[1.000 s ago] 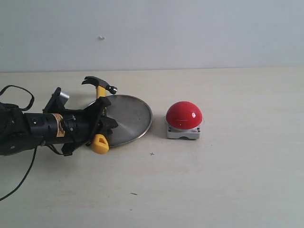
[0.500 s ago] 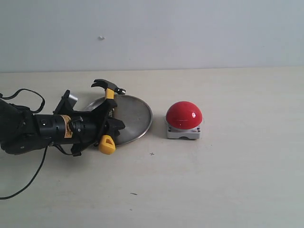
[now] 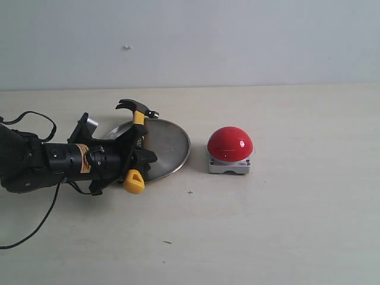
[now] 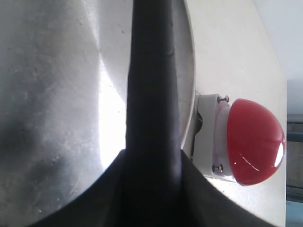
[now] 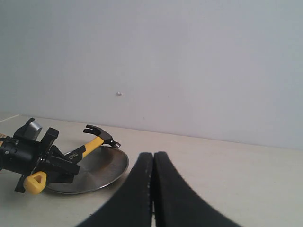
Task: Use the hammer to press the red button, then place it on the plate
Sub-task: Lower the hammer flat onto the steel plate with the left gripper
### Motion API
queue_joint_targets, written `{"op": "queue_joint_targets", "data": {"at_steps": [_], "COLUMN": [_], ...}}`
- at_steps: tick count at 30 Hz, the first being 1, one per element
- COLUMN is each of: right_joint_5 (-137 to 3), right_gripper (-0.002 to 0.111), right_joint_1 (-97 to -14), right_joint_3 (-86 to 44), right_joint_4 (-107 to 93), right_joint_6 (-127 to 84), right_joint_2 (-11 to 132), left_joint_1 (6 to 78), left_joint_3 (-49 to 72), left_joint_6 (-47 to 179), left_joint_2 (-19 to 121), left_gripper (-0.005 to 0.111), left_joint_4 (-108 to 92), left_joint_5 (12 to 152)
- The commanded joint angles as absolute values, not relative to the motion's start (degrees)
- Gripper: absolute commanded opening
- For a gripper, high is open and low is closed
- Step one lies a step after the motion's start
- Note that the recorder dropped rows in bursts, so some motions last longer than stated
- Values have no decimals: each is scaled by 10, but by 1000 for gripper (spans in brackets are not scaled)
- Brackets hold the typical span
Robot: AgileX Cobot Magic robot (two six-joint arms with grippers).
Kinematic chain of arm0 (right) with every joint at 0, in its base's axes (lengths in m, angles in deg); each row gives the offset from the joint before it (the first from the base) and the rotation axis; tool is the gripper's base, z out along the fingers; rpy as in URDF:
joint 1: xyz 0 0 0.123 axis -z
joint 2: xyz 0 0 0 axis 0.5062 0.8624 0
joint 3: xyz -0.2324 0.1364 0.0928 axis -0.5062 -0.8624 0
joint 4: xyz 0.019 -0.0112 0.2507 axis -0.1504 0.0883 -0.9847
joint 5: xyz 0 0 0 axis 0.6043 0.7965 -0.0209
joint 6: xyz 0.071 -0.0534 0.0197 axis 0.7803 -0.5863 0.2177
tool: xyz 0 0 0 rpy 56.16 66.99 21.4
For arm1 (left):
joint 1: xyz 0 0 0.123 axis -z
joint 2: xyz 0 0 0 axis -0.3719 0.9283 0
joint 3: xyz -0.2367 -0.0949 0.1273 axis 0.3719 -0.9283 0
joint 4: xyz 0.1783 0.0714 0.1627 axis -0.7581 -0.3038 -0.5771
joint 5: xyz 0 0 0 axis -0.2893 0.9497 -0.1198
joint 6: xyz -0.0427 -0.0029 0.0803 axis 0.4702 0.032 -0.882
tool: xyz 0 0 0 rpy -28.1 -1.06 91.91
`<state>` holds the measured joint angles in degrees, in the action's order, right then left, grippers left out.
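Observation:
The left gripper needs to let go of the hammer now, because its black handle runs low over the silver plate and the hammer would rest there.
My left gripper is shut on the hammer, gripping the middle of its yellow-and-black handle. The dark head sits over the far left rim of the silver plate, and the yellow loop hangs at the plate's near left edge. To the right of the plate, apart from it, the red button sits on its grey-white base. The left wrist view shows the dark handle crossing the plate, with the button beyond. My right gripper is shut on nothing and looks at the hammer from afar.
Black cables trail off the left arm at the left edge of the light tabletop. A plain pale wall rises behind the table.
Over the last second my left arm shifted to the right with the hammer, bringing its head over the plate's rim. In the last half second almost nothing moved.

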<state>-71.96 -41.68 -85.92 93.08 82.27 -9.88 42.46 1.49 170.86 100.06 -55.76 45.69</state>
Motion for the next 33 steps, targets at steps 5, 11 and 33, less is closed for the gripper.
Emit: {"op": "queue_joint_targets", "data": {"at_steps": [5,11,33], "right_joint_5": [-723,-723,-723], "right_gripper": [0,0,0], "right_joint_1": [-417,-417,-417], "right_joint_3": [-862,-862,-862], "right_joint_4": [931,931,931], "right_joint_6": [820,820,820], "right_joint_2": [-96,-96,-96], "left_joint_1": [426,425,390], "left_joint_3": [23,23,23], "left_joint_6": [1695,1745,1802], "left_joint_2": [993,993,992], "left_gripper": [38,38,38], "left_joint_4": [-562,-604,-727], "left_joint_5": [426,427,420]}}
